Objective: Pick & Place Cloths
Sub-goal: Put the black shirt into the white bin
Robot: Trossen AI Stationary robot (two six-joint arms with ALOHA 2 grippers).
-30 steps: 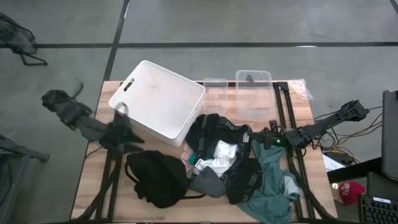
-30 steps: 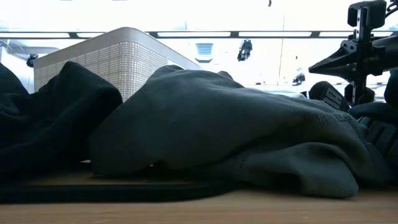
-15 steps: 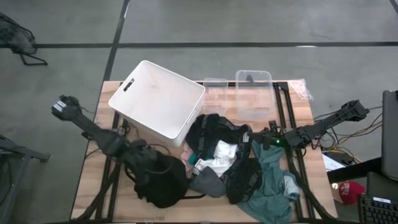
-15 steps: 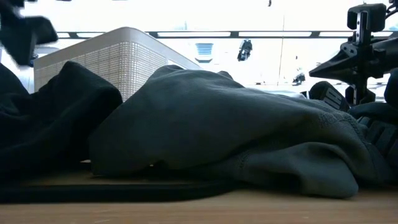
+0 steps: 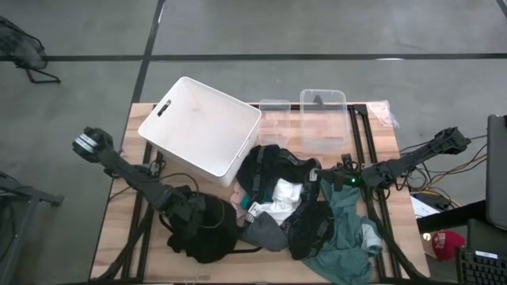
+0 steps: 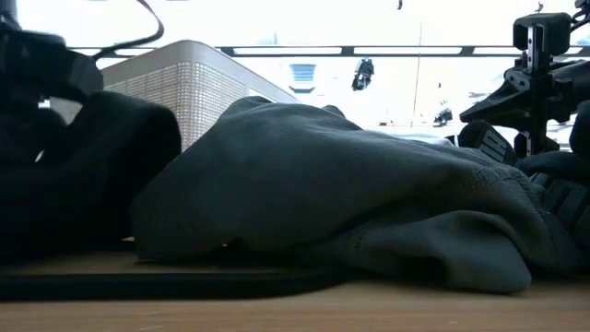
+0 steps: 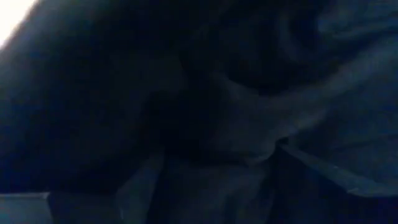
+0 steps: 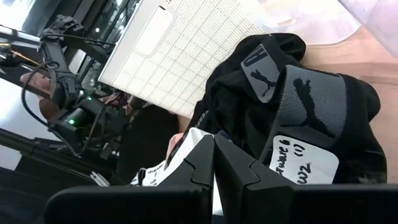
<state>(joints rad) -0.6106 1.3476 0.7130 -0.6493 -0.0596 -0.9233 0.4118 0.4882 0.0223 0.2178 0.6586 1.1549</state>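
Note:
Next, my left gripper picks up the black cloth by its bunched fold to put it away in the white basket.
A black cloth lies heaped on the table's near left. Right of it is a pile: a black garment with a grey band, a white piece, a small pink piece and a large teal-green cloth. A dark grey cloth fills the low view. My left gripper is down at the far edge of the black heap; its wrist view shows only dark fabric. My right gripper is shut and hovers over the pile's right side, above the black garment.
A white basket stands at the far left of the table. Two clear plastic containers sit at the far edge. A thin black wire hanger lies under the cloths near the front edge. Bare wood shows along the table's left edge.
My left arm has swung from beside the basket's near corner toward the table's near edge and come down onto the black heap. The right arm has kept still.

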